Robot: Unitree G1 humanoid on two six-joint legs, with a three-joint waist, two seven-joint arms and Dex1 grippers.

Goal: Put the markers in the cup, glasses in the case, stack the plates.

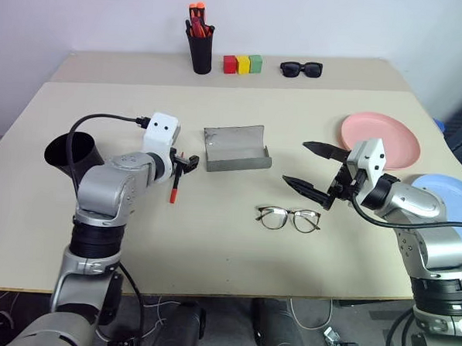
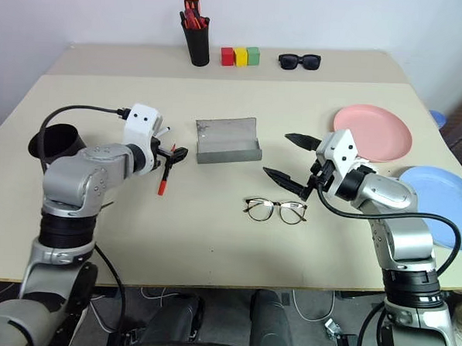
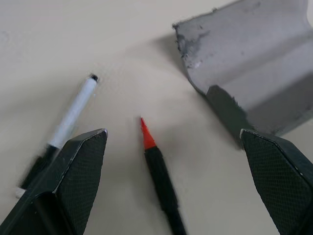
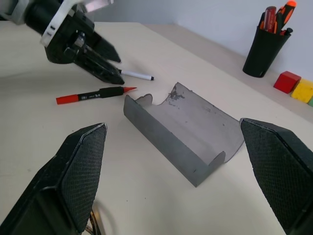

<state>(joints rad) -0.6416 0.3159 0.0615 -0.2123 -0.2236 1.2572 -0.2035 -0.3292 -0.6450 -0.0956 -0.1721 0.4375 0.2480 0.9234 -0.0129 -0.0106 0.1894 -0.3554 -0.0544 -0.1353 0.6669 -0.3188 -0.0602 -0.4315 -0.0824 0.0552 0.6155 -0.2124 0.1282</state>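
My left gripper's fingers stop above the red marker (image 1: pixel 173 189), so my left gripper should go lower first and then close on the red marker.
The red marker (image 1: pixel 173 189) and the white marker with a black cap (image 3: pixel 73 112) lie side by side on the table, left of the open grey case (image 1: pixel 236 148). My left gripper (image 1: pixel 185 162) hovers open just above the markers, pointing down at them, nothing between its fingers. The black cup (image 1: pixel 69 153) stands at the table's left edge, behind my left arm. The glasses (image 1: pixel 288 218) lie folded in front of the case. My right gripper (image 1: pixel 296 162) hangs open and empty right of the case, above the glasses. The pink plate (image 1: pixel 380 140) and the blue plate (image 1: pixel 447 192) lie apart at the right.
At the back of the table stand a black pen holder (image 1: pixel 200 43) with red and orange pens, three coloured blocks (image 1: pixel 243 63) and black sunglasses (image 1: pixel 301 68). The blue plate reaches the table's right edge.
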